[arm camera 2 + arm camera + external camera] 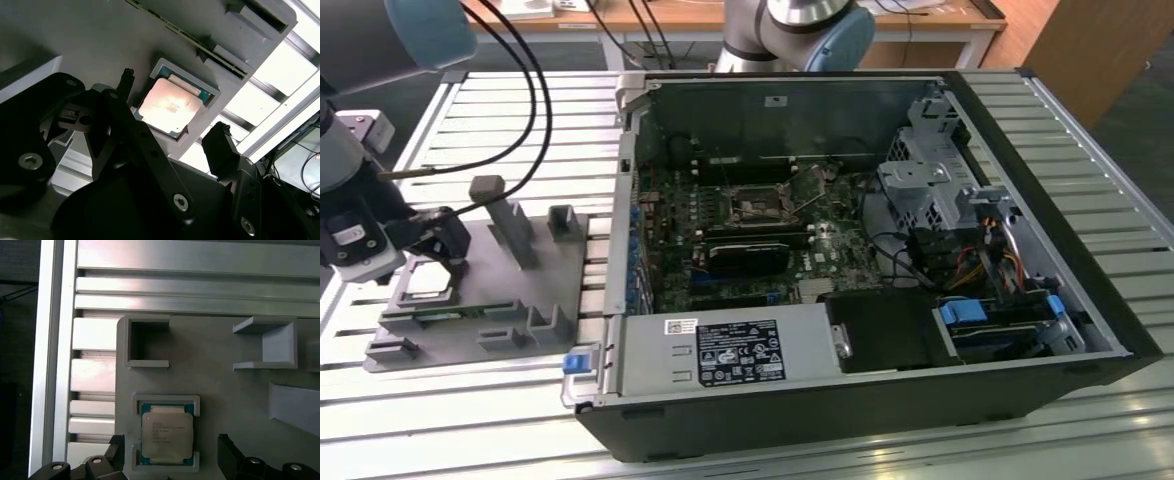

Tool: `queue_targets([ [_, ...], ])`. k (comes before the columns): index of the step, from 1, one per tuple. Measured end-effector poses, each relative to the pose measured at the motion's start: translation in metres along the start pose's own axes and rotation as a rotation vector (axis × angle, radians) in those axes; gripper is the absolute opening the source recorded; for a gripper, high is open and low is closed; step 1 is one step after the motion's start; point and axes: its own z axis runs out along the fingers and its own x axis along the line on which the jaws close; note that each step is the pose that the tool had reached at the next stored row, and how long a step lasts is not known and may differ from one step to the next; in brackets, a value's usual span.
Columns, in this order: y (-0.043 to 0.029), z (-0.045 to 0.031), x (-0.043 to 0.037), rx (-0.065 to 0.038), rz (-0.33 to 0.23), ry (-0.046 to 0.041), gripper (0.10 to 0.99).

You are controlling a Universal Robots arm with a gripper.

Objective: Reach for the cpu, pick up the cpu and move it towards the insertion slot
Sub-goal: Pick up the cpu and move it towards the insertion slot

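The grey brackets wrap the ends of the cpu [430,287], so my gripper needs to grab the cpu next by its exposed side edges, in the gaps between those brackets.
The cpu [430,287], a small silvery square chip, lies in a shallow pocket of the grey fixture plate [520,300] on the exterior view's left. My gripper [435,262] hovers just over it, open. In both wrist views the two dark fingers [220,147] stand on either side of the cpu [170,105] [166,436] without touching it; the gripper [171,449] [174,115] holds nothing. The insertion slot [758,207], a dark square socket with a metal frame, sits on the green board inside the open computer case [1101,300], well to the exterior view's right of the gripper.
Upright grey blocks [514,225] stand on the fixture plate close to the gripper. Black cables [534,110] hang from the arm. The case wall [630,200] lies between plate and board. A power supply [720,352] and drive cage [927,185] fill parts of the case.
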Motion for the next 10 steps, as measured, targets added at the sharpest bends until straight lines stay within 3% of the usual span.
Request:
queue_targets([
  [10, 0.0027, 0.0106, 0.0018, 0.0, -0.003, 0.0002, 0.824],
])
